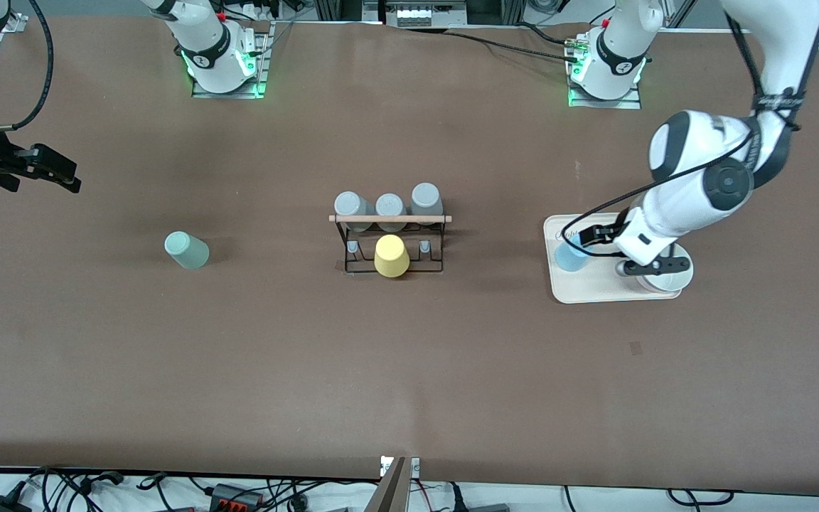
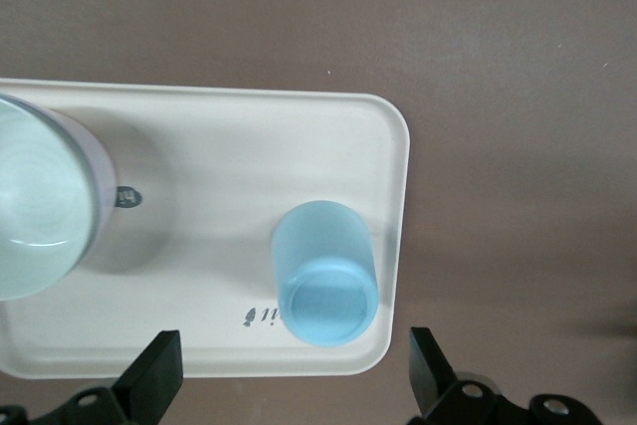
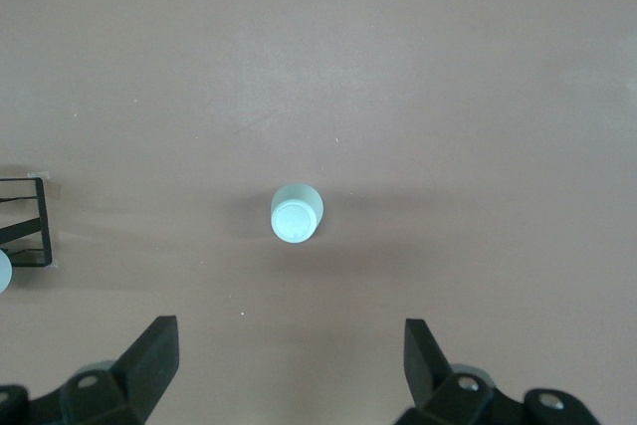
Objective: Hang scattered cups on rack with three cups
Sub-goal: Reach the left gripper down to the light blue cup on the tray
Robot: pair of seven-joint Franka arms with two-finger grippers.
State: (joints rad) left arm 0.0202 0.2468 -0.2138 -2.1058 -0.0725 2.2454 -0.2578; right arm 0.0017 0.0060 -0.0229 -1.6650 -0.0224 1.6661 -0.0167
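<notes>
Next, my left gripper picks up the light blue cup by its closed base, so its open end stays free to slide onto the rack.
The light blue cup (image 1: 570, 254) stands on the cream tray (image 1: 594, 291) near the tray's corner toward the rack. My left gripper (image 1: 594, 235) hangs open over the tray. In the left wrist view the blue cup (image 2: 325, 286) lies just ahead of the open left gripper (image 2: 289, 365). The pale mint cup (image 1: 187, 249) stands on the bare table toward the right arm's end, and the right wrist view shows it (image 3: 296, 214) ahead of the open, empty right gripper (image 3: 289, 355). In the front view the right gripper (image 1: 54, 171) is over the table's left part. The black wire rack (image 1: 389, 242) stands mid-table.
Three grey cups (image 1: 388, 206) sit on the rack's pegs farther from the front camera and a yellow cup (image 1: 391, 257) on its nearer middle peg. A white mug (image 1: 662, 279) stands on the tray beside the blue cup, partly under the left arm.
</notes>
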